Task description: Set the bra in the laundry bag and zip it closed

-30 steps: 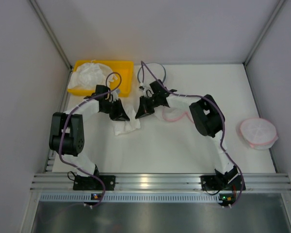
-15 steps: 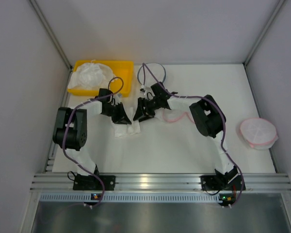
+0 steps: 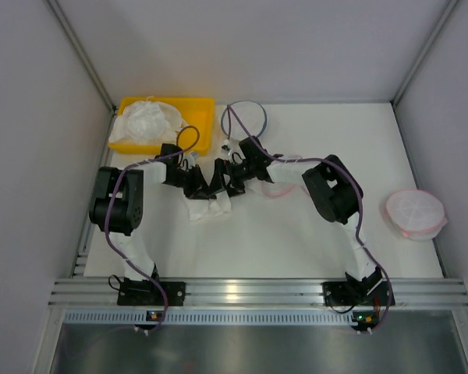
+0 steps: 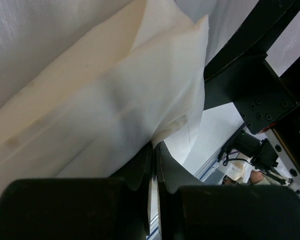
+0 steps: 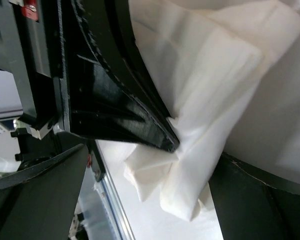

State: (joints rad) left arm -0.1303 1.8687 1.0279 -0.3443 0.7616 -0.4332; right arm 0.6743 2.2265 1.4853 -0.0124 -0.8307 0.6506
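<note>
The bra needs to be grabbed by its bunched upper edge [image 3: 217, 196] with my right gripper beside my left gripper, so the rest hangs free to enter the laundry bag [image 3: 278, 187].
The bra [image 3: 210, 208] is a crumpled white bundle hanging down to the table just left of centre. My left gripper [image 3: 196, 184] is shut on its upper edge; in the left wrist view the fingers [image 4: 141, 167] pinch the white fabric [image 4: 115, 90]. Right beside it, my right gripper [image 3: 223, 180] is open, and its wrist view shows the bra [image 5: 215, 90] draped between the wide-spread jaws next to the left gripper's black finger [image 5: 135, 120]. The laundry bag [image 3: 278, 187], pink-rimmed, lies flat and is partly hidden under my right forearm.
A yellow bin [image 3: 205, 117] holding white fabric stands at the back left. A round bag with a dark rim [image 3: 251, 115] lies behind the grippers. Another pink-rimmed round bag [image 3: 413, 213] sits near the right wall.
My right gripper has opened, letting go of the bra, and the two grippers have drawn closer together. The left gripper has kept its hold on the fabric.
</note>
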